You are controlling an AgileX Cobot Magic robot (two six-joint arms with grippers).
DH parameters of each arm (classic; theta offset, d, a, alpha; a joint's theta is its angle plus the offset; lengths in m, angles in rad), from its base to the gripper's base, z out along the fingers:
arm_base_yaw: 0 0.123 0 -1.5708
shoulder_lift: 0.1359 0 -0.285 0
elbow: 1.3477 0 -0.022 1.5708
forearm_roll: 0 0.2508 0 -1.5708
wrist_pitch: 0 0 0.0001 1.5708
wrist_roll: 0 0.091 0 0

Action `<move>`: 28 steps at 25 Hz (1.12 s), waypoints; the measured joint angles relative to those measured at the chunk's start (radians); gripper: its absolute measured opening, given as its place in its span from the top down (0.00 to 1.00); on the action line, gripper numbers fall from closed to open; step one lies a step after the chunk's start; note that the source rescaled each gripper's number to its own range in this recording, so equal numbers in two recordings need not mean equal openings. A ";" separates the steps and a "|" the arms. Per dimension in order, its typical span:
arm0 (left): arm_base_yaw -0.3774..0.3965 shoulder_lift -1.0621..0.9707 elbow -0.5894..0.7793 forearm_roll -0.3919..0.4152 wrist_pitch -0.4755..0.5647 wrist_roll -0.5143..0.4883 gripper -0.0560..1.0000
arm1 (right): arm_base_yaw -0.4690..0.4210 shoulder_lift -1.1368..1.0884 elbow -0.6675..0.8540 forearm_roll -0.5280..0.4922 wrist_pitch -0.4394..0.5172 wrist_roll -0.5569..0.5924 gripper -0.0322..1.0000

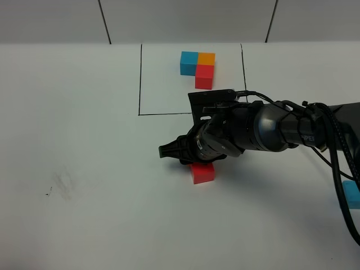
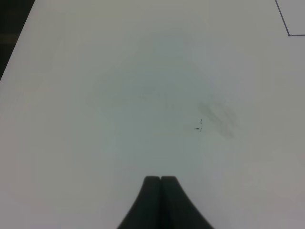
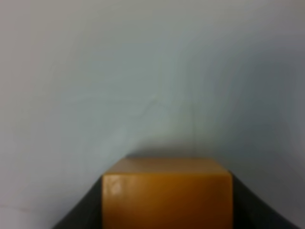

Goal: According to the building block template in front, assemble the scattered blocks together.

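Observation:
The orange cube's far edge (image 3: 167,159) touches its shadow on the tabletop. The cube would stay there if my right gripper opened now, so I am ready to release it.
The building block template (image 1: 197,68) is a blue, orange and red L inside a black drawn rectangle at the back of the table. Of the scattered blocks, the red cube (image 1: 202,172) lies on the table just under my right gripper (image 1: 167,152). The orange cube (image 3: 167,191) sits between that gripper's dark fingers (image 3: 81,214), which are shut on it; the arm hides it in the exterior high view. The sky blue cube (image 1: 352,195) shows at the right edge, partly behind cables. My left gripper (image 2: 160,179) is shut on nothing over bare table.
The black frame line (image 1: 139,79) runs in front of and beside the template; its corner (image 2: 289,34) shows in the left wrist view. A grey smudge (image 1: 61,185) marks the white table at the left. Black cables (image 1: 337,163) trail from the right arm.

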 joint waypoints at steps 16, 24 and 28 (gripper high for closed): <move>0.000 0.000 0.000 0.000 -0.006 0.000 0.95 | -0.003 0.000 0.000 0.045 0.019 -0.104 0.53; 0.000 0.000 0.000 0.001 -0.006 0.000 0.95 | -0.005 0.000 0.000 0.063 0.026 -0.148 0.28; 0.000 0.000 0.000 0.001 -0.006 0.000 0.95 | -0.005 0.000 0.000 0.061 0.028 -0.200 0.07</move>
